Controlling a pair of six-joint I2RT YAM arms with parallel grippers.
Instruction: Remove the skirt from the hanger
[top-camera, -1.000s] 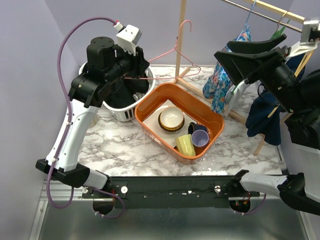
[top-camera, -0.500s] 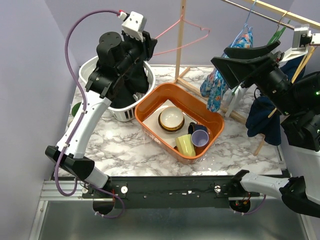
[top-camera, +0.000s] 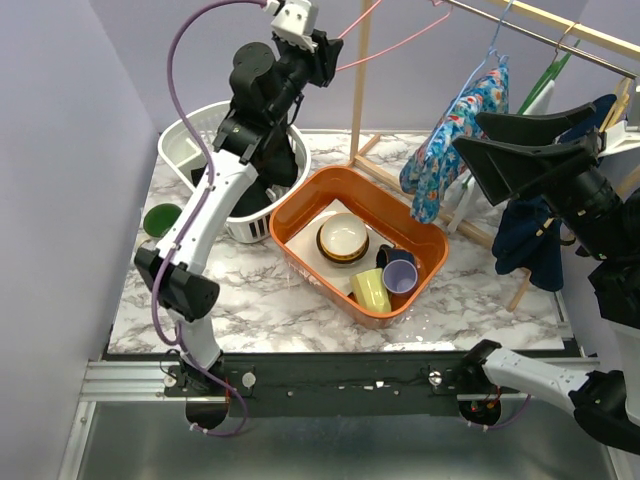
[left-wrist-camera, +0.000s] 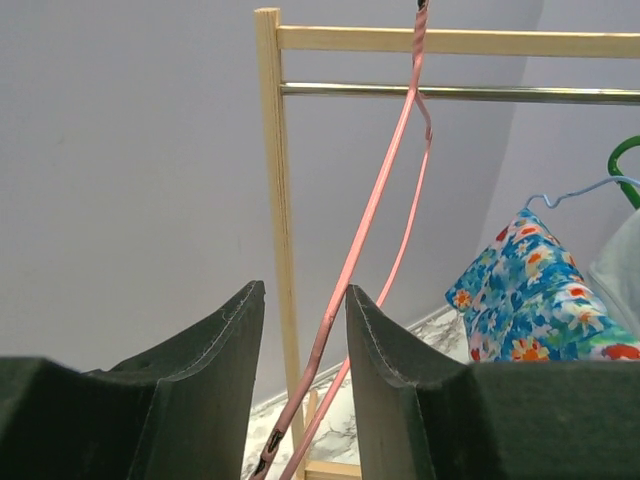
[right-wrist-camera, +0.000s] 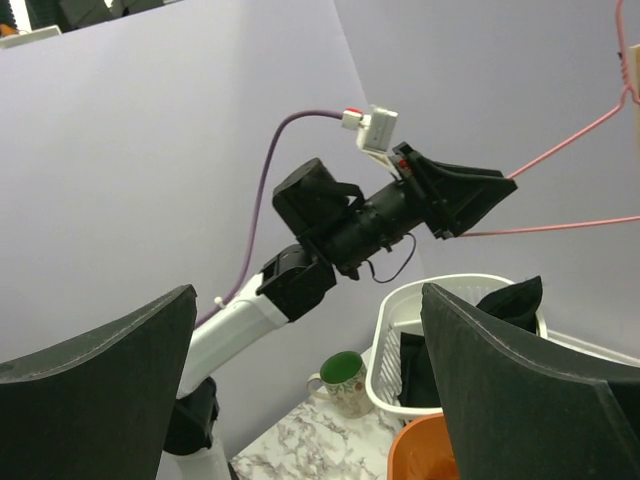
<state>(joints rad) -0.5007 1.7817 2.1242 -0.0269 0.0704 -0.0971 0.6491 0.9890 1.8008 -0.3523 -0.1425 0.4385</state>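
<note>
The pink hanger would fall short if my left gripper opened now: the metal bar runs past the hanger's twisted neck. I should lower my left gripper about 6 cm and move it about 4 cm to the right first, then let go of the hanger.
My left gripper is raised high at the back and is shut on a bare pink wire hanger. In the left wrist view the hanger runs up between the fingers towards the metal rail. A black skirt lies bunched in the white laundry basket below the left arm. It also shows in the right wrist view. My right gripper is open and empty, in the air to the right, pointing at the left arm.
An orange tub holds a bowl and two cups. A green mug stands left of the basket. The wooden rack post rises behind the tub. A floral garment and a navy garment hang on the rail.
My left arm has lifted the pink hanger up from above the basket and swung it right towards the rail. My right gripper has drawn back to the right.
</note>
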